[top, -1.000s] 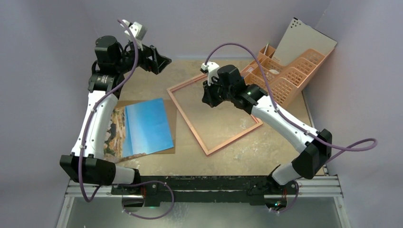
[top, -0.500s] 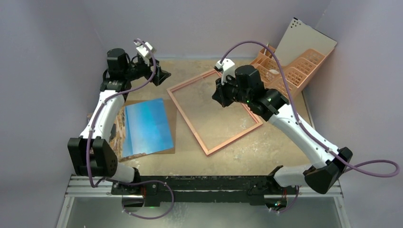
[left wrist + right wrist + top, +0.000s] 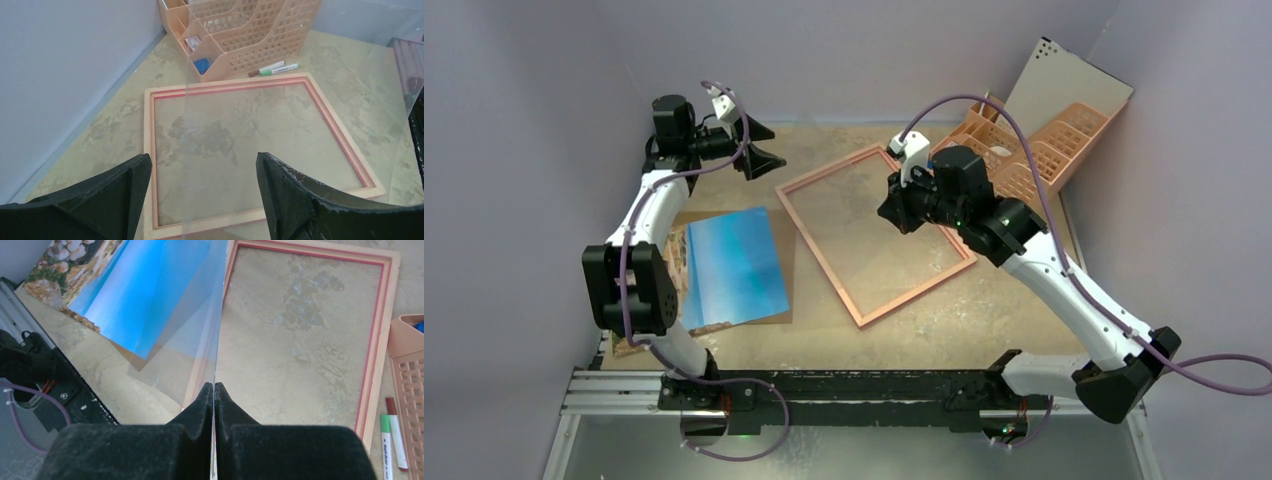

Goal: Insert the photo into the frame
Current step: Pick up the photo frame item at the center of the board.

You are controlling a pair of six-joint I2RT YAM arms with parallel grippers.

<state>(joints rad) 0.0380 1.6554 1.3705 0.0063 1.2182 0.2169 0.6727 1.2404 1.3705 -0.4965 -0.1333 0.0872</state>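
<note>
The clear sheet should be grabbed next by its edge (image 3: 184, 167) with my left gripper, so that my right gripper can let go of it and be free to position the frame.
The photo (image 3: 729, 265) (image 3: 145, 290), blue sky over a rocky shore, lies face up at the left on a brown backing board (image 3: 785, 250). The frame (image 3: 832, 169) (image 3: 148, 125) (image 3: 381, 340) lies flat mid-table, peach wood with a pink inner line, bare table showing through it. Above the frame's right half, my right gripper (image 3: 886, 213) (image 3: 214, 385) is shut on a clear sheet (image 3: 200, 325) that stands edge-on. My left gripper (image 3: 772, 145) (image 3: 202, 156) hovers open off the frame's far left corner. The sheet's faint edge (image 3: 186, 150) shows between its fingers, touching neither.
A peach desk organiser (image 3: 1024, 150) (image 3: 250, 35) stands at the back right, with a grey perforated board (image 3: 1064, 85) leaning behind it. Two markers (image 3: 272, 69) (image 3: 392, 440) lie between the organiser and the frame. Walls close in at the back and on both sides.
My left gripper has swung right and down toward the frame's far left corner. My right gripper has carried the clear sheet a little right and up. Photo and frame have not moved.
</note>
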